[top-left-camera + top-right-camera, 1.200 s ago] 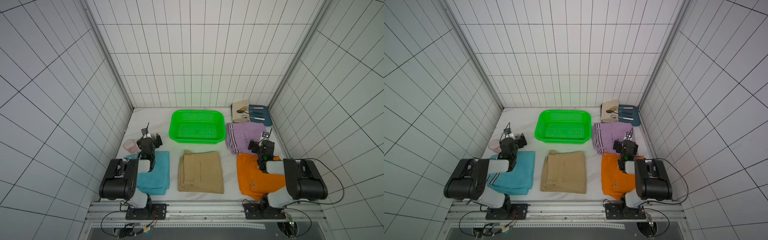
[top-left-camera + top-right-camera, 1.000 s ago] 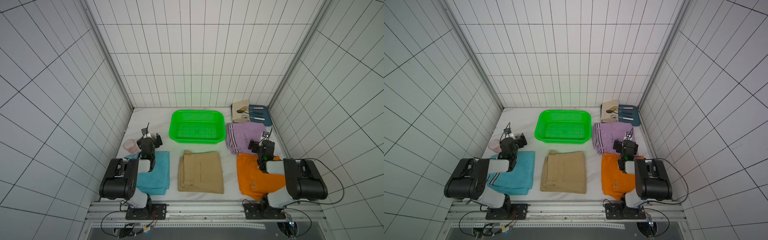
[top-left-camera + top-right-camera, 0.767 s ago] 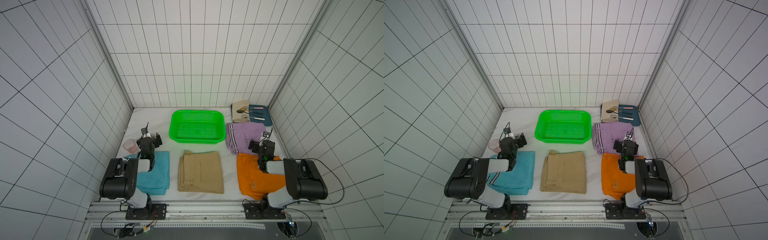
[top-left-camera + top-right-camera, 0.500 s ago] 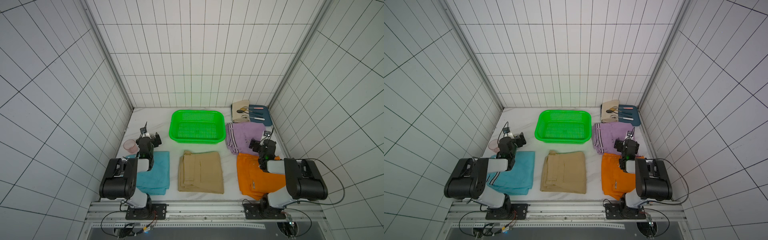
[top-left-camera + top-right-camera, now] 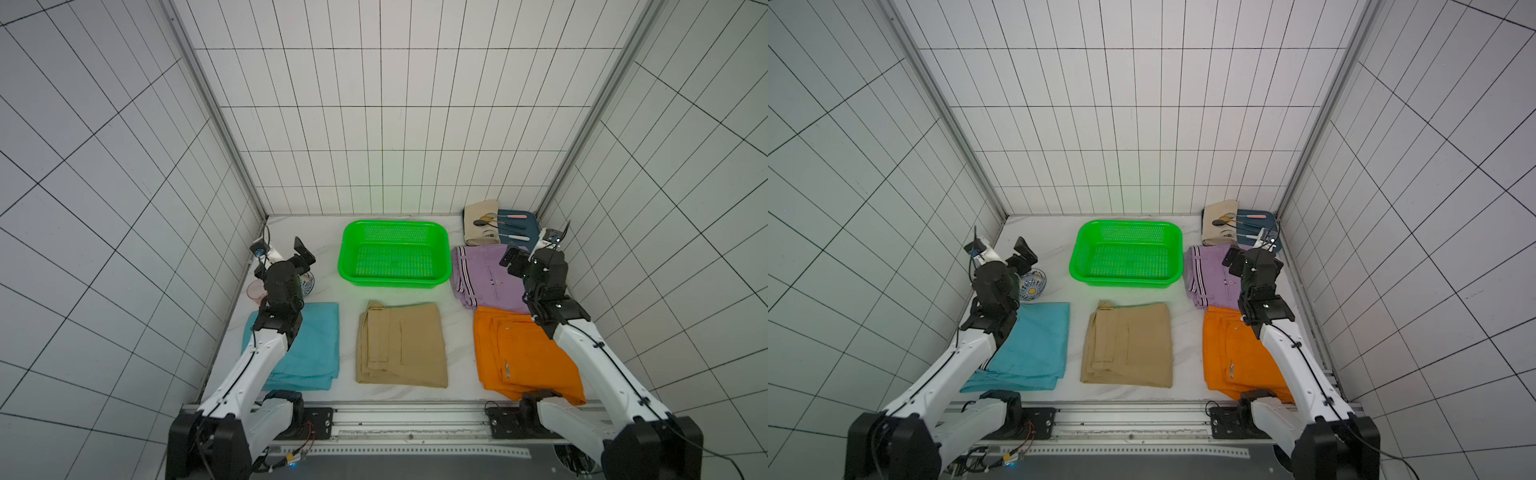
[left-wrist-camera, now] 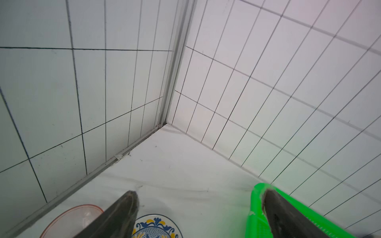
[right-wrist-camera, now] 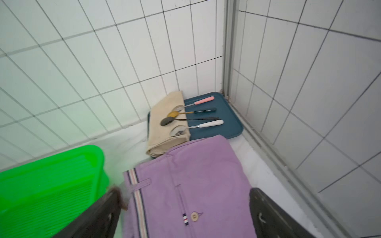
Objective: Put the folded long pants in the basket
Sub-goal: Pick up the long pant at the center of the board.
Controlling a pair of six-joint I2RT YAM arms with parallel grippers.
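My left gripper is to pick up the khaki pants next, by the edge facing the teal pants, opposite my right gripper. The khaki pants should then go folded in the basket (image 5: 394,254).
The green mesh basket (image 5: 394,254) (image 5: 1127,253) stands empty at the back middle. Four folded long pants lie flat around it: teal (image 5: 316,345) at front left, khaki (image 5: 402,344) in the middle, orange (image 5: 515,353) at front right, and lilac (image 5: 482,278) right of the basket. My left gripper (image 5: 304,262) (image 6: 200,194) hangs open and empty above the table, left of the basket (image 6: 255,216). Open and empty too, my right gripper (image 5: 528,257) (image 7: 185,192) is raised over the lilac pants (image 7: 185,175), with the basket (image 7: 51,185) beside it.
A blue-patterned plate (image 5: 306,284) (image 6: 156,226) and a pink glass cup (image 5: 257,289) (image 6: 72,218) sit under the left gripper by the left wall. A dark blue tray (image 5: 519,226) (image 7: 222,125) with a cream cloth (image 7: 167,123) and several spoons fills the back right corner.
Both arms have lifted and reached a little further toward the back wall. Both grippers stayed open and the pants have not moved.
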